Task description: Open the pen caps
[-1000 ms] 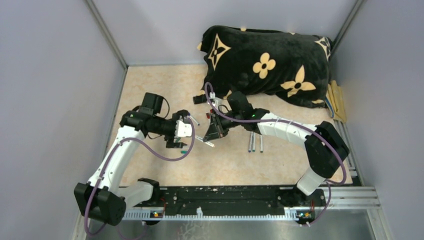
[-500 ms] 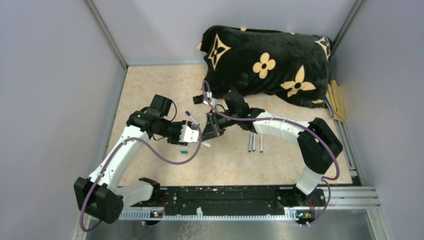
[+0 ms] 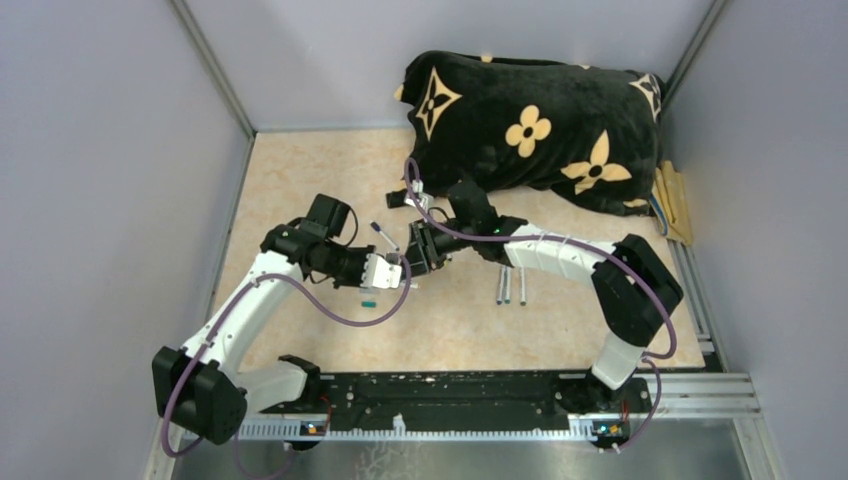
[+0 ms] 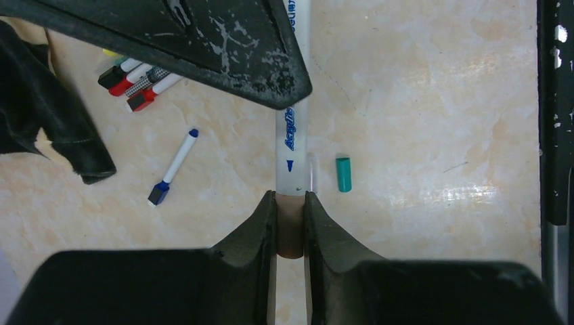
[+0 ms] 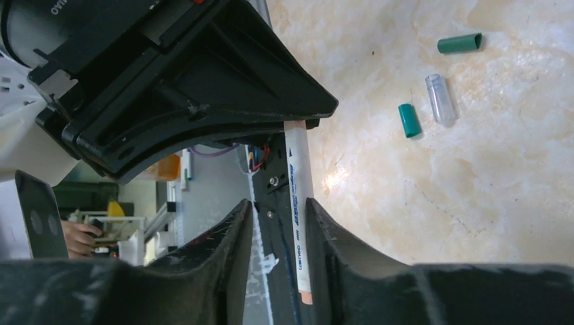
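Note:
The tan cap is for my left gripper to pull open, so my right gripper will next grab the white pen by its printed body.
A white pen with blue print hangs between the two grippers above the floor. My left gripper is shut on its tan cap at the near end. In the right wrist view the same pen rests against one finger of my right gripper, whose jaws stand apart, open. In the top view the left gripper and right gripper meet tip to tip. Loose pen caps lie on the floor: a teal one, a clear one and a green one.
A blue-ended pen lies to the left, with a bunch of pens by the black flower-patterned pillow. Three more pens lie right of the grippers. Grey walls close in the beige floor.
My left gripper moved right to the right gripper and closed on the pen's cap end. The right gripper's jaws, shut on the pen before, have come apart.

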Tool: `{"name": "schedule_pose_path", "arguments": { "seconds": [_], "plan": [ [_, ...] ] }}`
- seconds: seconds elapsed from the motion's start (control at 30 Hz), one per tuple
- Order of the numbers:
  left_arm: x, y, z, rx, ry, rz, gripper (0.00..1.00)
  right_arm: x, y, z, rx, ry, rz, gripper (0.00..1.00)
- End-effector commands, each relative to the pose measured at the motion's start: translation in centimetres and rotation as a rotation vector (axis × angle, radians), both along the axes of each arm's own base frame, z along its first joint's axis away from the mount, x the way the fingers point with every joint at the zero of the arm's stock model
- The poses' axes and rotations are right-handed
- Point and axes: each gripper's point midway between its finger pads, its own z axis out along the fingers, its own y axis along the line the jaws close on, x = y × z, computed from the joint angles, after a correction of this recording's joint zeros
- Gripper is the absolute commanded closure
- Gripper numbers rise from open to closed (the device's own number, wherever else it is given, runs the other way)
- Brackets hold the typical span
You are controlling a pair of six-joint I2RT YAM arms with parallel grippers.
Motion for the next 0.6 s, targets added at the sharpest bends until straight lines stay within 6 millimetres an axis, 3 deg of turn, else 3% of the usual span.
{"name": "schedule_pose_path", "arguments": {
  "seconds": [0.0,0.13,0.3,0.37,0.5,0.57],
  "plan": [
    [0.7,-1.0,1.6,-0.05,-0.053,-0.008,0.93,-0.6,1.4,0.7,0.048,-0.034,0.032,0.6],
    [0.6,-1.5,2.4,-0.076,-0.051,-0.011,0.99,-0.9,2.1,0.1,0.042,-0.033,0.034,0.55],
    [0.1,-1.7,3.0,-0.094,-0.052,-0.026,1.0,-1.0,2.5,0.5,0.071,-0.021,0.043,0.61],
    [0.0,-1.8,3.2,-0.099,-0.057,-0.029,1.0,-1.1,2.5,0.8,0.083,-0.017,0.047,0.67],
    [0.2,-1.6,3.0,-0.087,-0.059,-0.022,1.0,-1.1,2.5,1.0,0.091,-0.016,0.038,1.0],
    [0.3,-1.3,2.6,-0.068,-0.057,-0.014,1.0,-1.1,2.3,0.6,0.079,-0.011,0.031,1.0]
  ]
}}
